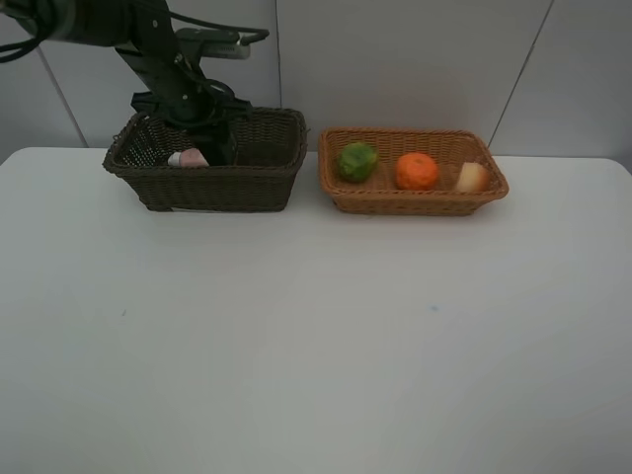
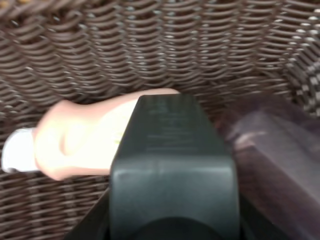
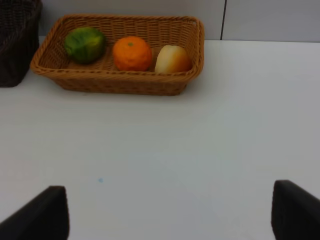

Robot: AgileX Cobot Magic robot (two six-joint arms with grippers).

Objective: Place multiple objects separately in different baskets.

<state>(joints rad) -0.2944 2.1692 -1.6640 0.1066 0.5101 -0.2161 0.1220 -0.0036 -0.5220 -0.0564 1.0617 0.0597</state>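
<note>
The dark green bottle (image 2: 170, 160) reaches inside the dark brown basket, next to the pink bottle (image 2: 75, 142), so it is time for my left gripper to let go of the dark green bottle.
My left gripper (image 1: 219, 136) reaches down inside the dark brown basket (image 1: 205, 186) at the back left. It is shut on the dark green bottle (image 2: 170, 160), which fills the middle of the left wrist view. Beside that bottle the pink white-capped bottle (image 2: 75, 142) lies on its side on the basket floor, and the mauve cup (image 2: 272, 150) sits on the bottle's other side. The light tan basket (image 1: 413, 202) holds the green fruit (image 1: 356, 161), the orange mandarin (image 1: 417, 171) and a pale red-yellow fruit (image 1: 472, 178). My right gripper (image 3: 170, 215) hangs open over bare table in front of the tan basket.
Both baskets stand side by side near the back edge of the white table (image 1: 316, 336), close to the grey wall. The left arm (image 1: 158, 49) comes in from the upper left over the dark basket.
</note>
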